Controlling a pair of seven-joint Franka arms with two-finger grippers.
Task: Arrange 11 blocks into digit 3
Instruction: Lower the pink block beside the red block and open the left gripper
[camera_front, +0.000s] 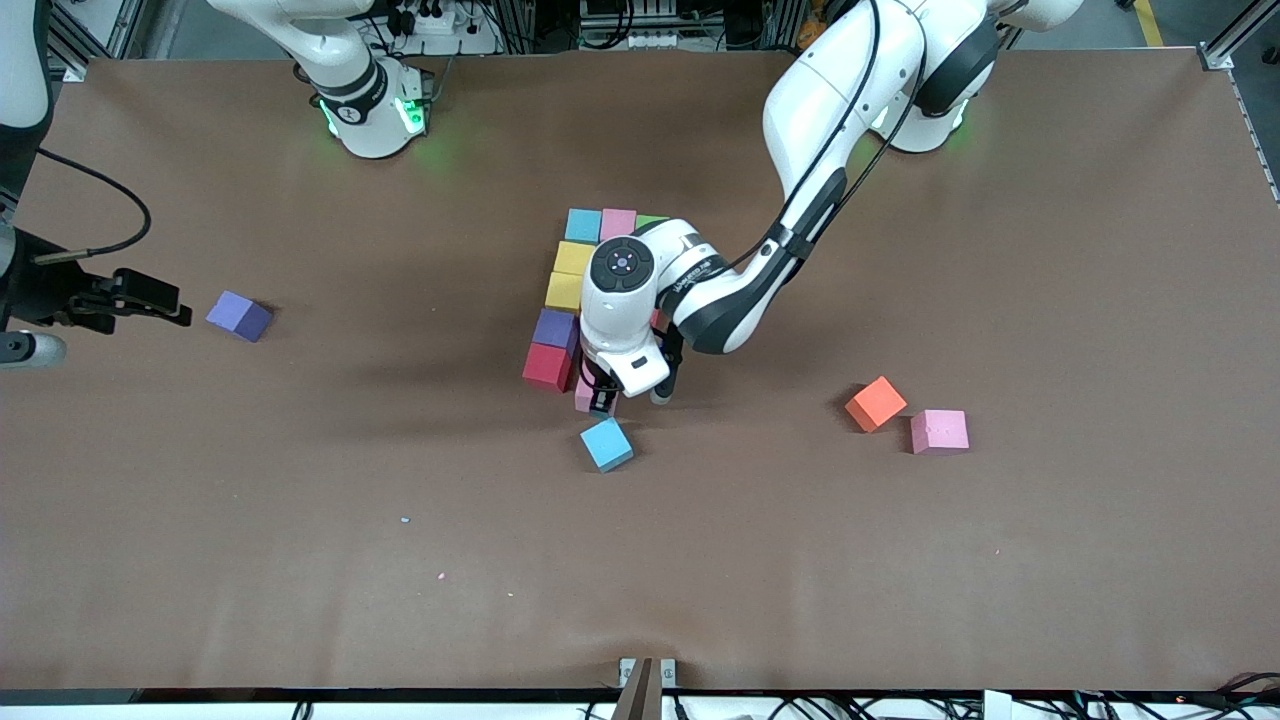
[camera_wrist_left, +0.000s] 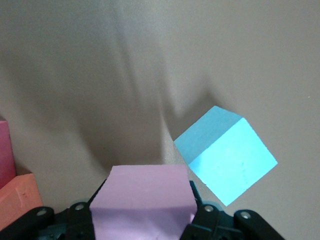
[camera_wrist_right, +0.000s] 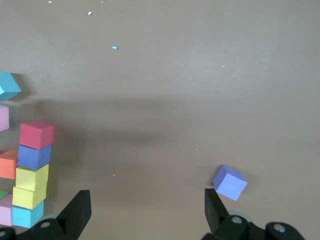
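Note:
My left gripper should keep hold of the pink block and first lower it about 5 cm and move it about 4 cm toward the red block before opening, because the pink block's lower edge (camera_front: 588, 408) (camera_wrist_left: 145, 210) is still above the tabletop.
A partial figure of blocks lies mid-table: light blue (camera_front: 583, 225), pink (camera_front: 618, 222) and green (camera_front: 650, 220) in a row, then two yellow (camera_front: 569, 274), purple (camera_front: 555, 328) and red (camera_front: 547, 367) in a column toward the front camera. My left gripper (camera_front: 603, 400) is shut on a pink block (camera_wrist_left: 142, 200), low beside the red block. The left arm hides part of the figure. A loose light blue block (camera_front: 606, 444) lies just nearer the camera. My right gripper (camera_wrist_right: 146, 212) is open and empty, waiting near a loose purple block (camera_front: 239, 316).
An orange block (camera_front: 875, 403) and another pink block (camera_front: 939, 431) lie loose toward the left arm's end. The right wrist view shows the figure's column (camera_wrist_right: 34, 156) with an orange block (camera_wrist_right: 7, 165) beside it.

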